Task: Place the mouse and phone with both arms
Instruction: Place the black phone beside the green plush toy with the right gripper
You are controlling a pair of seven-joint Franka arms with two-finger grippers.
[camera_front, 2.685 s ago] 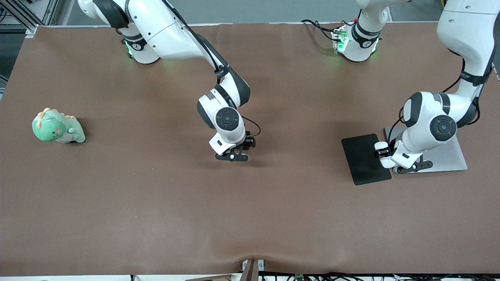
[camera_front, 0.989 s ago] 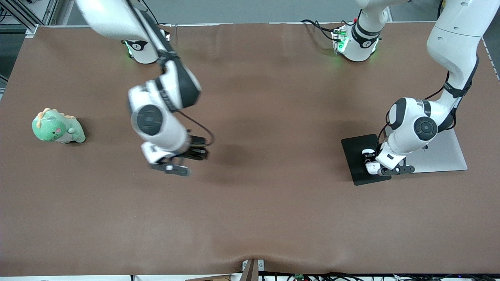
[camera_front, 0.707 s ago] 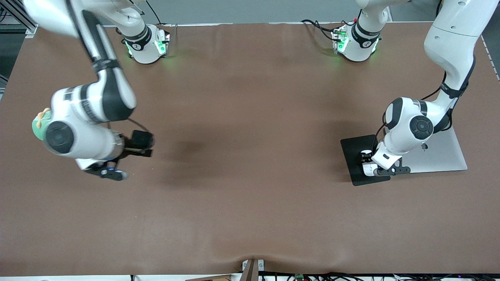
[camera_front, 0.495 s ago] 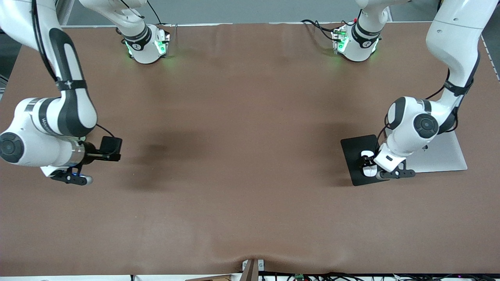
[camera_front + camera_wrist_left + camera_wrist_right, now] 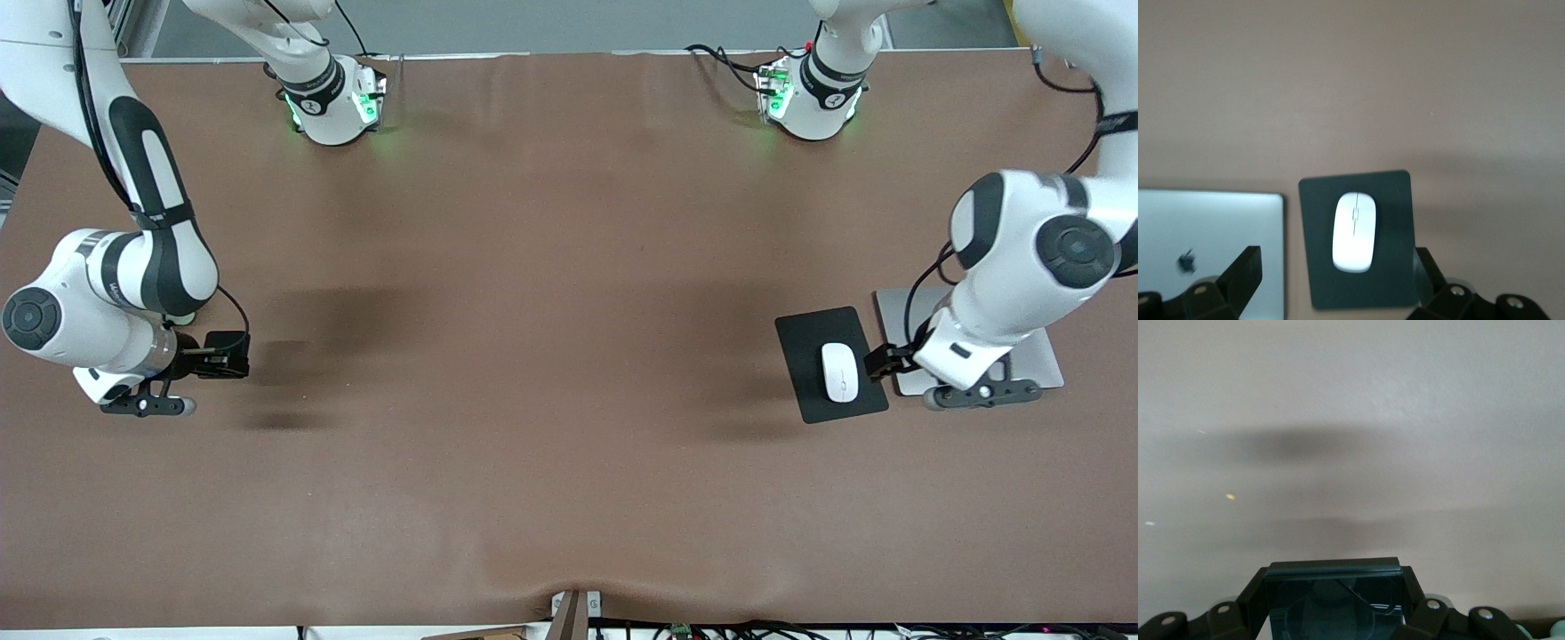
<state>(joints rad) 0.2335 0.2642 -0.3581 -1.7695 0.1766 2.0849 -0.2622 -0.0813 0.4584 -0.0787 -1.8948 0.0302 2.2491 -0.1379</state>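
I should move the phone (image 5: 1331, 603) about 10 cm across, toward the green plush toy, and lower it about 8 cm onto the brown table with my right gripper before I release it, because the phone hangs above the table in the right wrist view.
The white mouse (image 5: 838, 372) (image 5: 1353, 231) lies free on the black pad (image 5: 805, 356) (image 5: 1391, 200). My left gripper (image 5: 978, 394) (image 5: 1336, 280) hangs open in the air over the near edge of the silver laptop, beside the pad, with nothing between its fingers. My right gripper (image 5: 142, 407) (image 5: 1333, 587) is shut on the phone (image 5: 1331, 603), a glossy black slab, above the brown table at the right arm's end. In the front view the phone shows as a black slab between the fingers.
A shut silver laptop (image 5: 1042, 360) (image 5: 1211, 227) lies beside the pad, toward the left arm's end. A green toy (image 5: 1558, 629) is mostly hidden under the right arm's wrist. Brown cloth (image 5: 551, 356) covers the table.
My left gripper opened, left the mouse on the pad and rose away toward the laptop. My right arm swung with the phone from mid-table to its own end of the table.
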